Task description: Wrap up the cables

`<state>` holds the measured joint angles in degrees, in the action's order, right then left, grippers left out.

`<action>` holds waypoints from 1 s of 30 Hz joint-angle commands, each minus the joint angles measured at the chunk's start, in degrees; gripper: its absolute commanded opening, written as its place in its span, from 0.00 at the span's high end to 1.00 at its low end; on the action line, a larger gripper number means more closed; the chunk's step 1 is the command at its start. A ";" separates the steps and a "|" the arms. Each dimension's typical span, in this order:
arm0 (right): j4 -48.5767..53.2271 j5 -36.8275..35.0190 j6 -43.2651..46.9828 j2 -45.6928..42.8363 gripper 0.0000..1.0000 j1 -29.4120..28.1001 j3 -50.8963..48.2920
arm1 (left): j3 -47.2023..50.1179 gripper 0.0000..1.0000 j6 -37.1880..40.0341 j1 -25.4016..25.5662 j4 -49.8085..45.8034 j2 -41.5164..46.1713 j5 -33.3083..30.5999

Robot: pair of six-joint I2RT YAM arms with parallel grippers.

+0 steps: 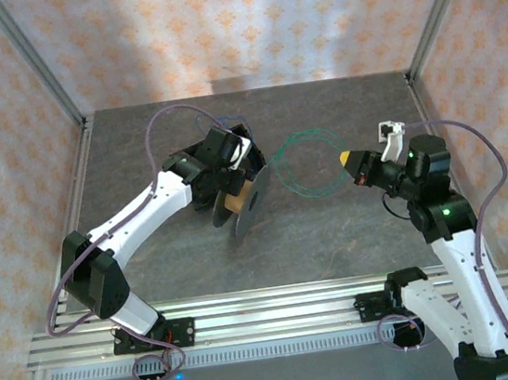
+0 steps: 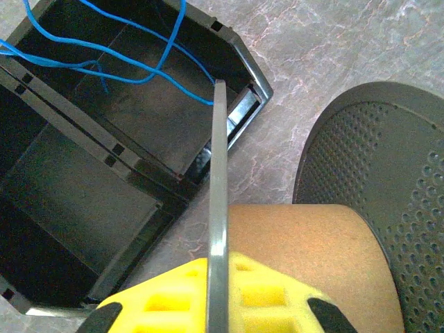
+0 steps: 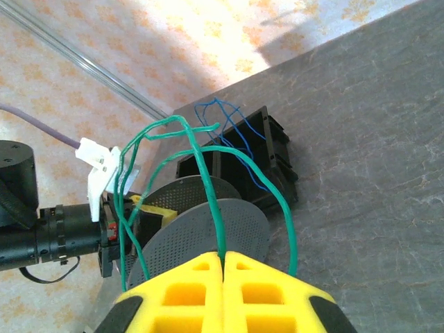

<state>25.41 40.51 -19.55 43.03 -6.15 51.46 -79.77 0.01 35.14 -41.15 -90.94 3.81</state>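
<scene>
My left gripper should open now, because the spool (image 1: 247, 205) would rest beside the black box, with the spool's rim on edge on the flat tabletop.
The green cable (image 1: 296, 138) hangs in a loose loop between the two grippers. My right gripper (image 1: 349, 157) (image 3: 223, 258) is shut on one strand of the green cable (image 3: 208, 187), which rises from between the yellow fingers (image 3: 187, 291). Beyond it stands the dark grey spool (image 3: 208, 232) (image 1: 247, 205), tipped on edge. My left gripper (image 1: 236, 175) (image 2: 218, 267) is shut on the spool's thin flange (image 2: 219, 180), beside the brown cardboard core (image 2: 305, 257). The blue cable (image 2: 142, 81) (image 3: 232, 128) lies loosely looped in a black box (image 2: 139, 170).
The black divided box (image 3: 277, 163) sits on the grey table just behind the spool, under the left wrist. Aluminium frame posts (image 1: 37, 69) and patterned curtain walls ring the table. Bare tabletop (image 1: 335, 235) lies in front of the cable loop.
</scene>
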 commanded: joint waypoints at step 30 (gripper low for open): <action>-5.91 13.57 -3.47 16.73 1.00 -0.06 4.18 | 16.39 0.01 -20.60 -6.34 7.41 21.71 10.30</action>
<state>21.67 51.05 -21.91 59.16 -6.17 52.80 -65.82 -14.35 29.43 -35.00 -70.48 10.20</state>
